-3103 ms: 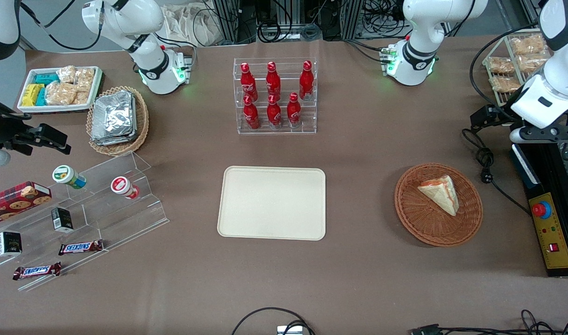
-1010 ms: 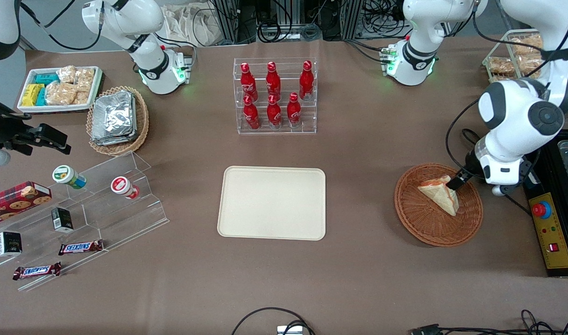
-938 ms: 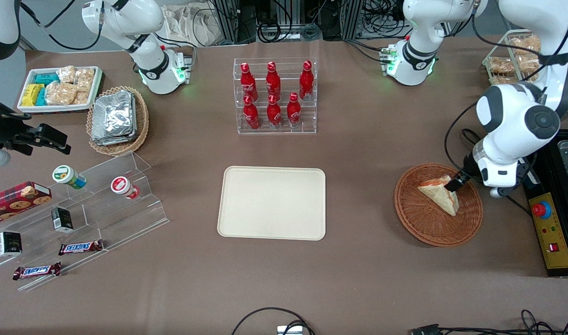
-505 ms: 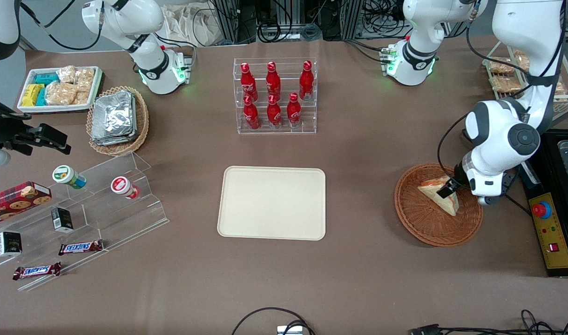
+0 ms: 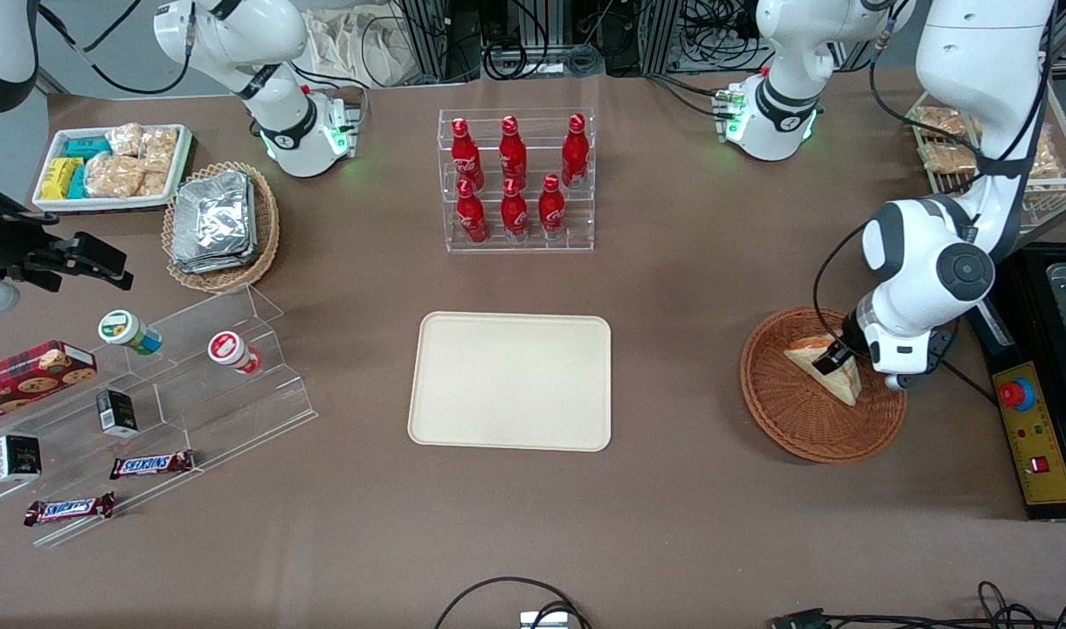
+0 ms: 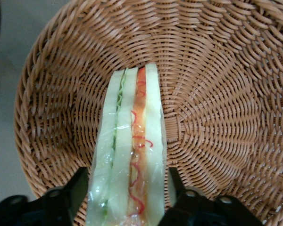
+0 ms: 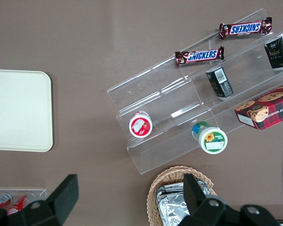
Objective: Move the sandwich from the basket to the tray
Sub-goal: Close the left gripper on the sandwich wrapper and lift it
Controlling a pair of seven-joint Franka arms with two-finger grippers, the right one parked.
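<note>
The sandwich (image 5: 841,384) is narrow only across its layers, so my left gripper next needs to grab it by its flat outer bread sides.
The sandwich (image 5: 841,384), a pale bread wedge with red-orange and green layers, lies in the round reddish-brown wicker basket (image 5: 799,424) toward the working arm's end of the table. My left gripper (image 5: 834,356) is low over the basket, open, with one black finger on each side of the wedge. In the left wrist view the sandwich (image 6: 132,136) stands edge-up between the fingers (image 6: 78,188), with the gripper (image 6: 126,181) straddling it and the basket (image 6: 217,94) weave all round. The cream tray (image 5: 511,380) lies bare at the table's middle; it shows too in the right wrist view (image 7: 14,108).
A clear rack of red bottles (image 5: 515,179) stands farther from the camera than the tray. A control box with a red button (image 5: 1015,395) and a cable (image 5: 909,323) lie beside the basket. A wire rack of bagged snacks (image 5: 944,148) is farther back. A stepped acrylic shelf (image 5: 192,384) sits toward the parked arm's end.
The left arm swung in from the table's end and came down over the basket. Its gripper came down to the sandwich and now straddles it. The sandwich has not moved.
</note>
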